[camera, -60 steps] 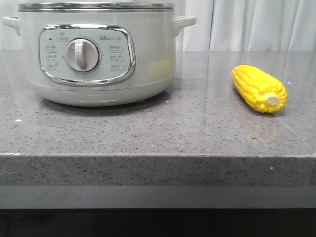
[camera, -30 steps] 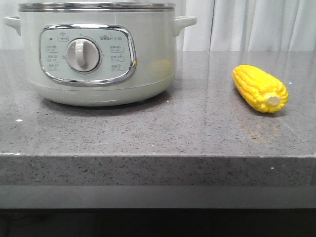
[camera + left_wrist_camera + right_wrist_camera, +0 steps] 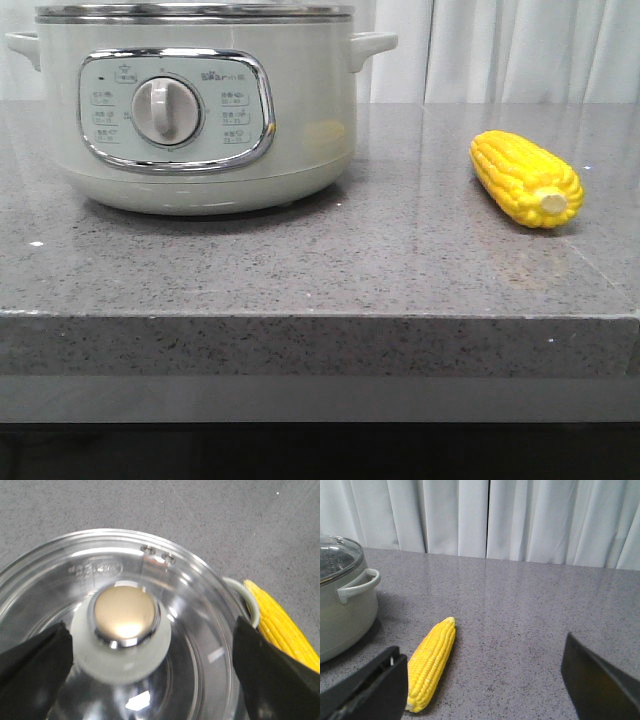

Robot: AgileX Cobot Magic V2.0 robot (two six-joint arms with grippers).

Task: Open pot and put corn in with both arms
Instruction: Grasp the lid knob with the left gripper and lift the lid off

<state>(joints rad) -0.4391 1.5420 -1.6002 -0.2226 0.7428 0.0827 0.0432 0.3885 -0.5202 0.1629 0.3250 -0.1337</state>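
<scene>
The round knob (image 3: 122,630) is beyond the fingers in the left wrist view, so my left gripper must move down about 3 cm and about 3 cm across toward it before closing.
The pale-green pot (image 3: 200,120) stands at the back left of the grey counter with its glass lid (image 3: 150,630) on. My left gripper (image 3: 150,665) is open above the lid, its black fingers (image 3: 35,660) wide apart on either side of the round lid knob (image 3: 122,630), the knob nearer one finger. The yellow corn (image 3: 525,180) lies on the counter right of the pot, and shows in the left wrist view (image 3: 282,625) and the right wrist view (image 3: 432,662). My right gripper (image 3: 485,685) is open above the counter, the corn beside one finger (image 3: 370,690). Neither gripper shows in the front view.
White curtains (image 3: 490,517) hang behind the counter. The counter's front edge (image 3: 320,315) runs across the front view. The pot's side handle (image 3: 357,586) points toward the corn.
The front view shifts by a pixel or two between frames; the pot and corn stay in place on the counter.
</scene>
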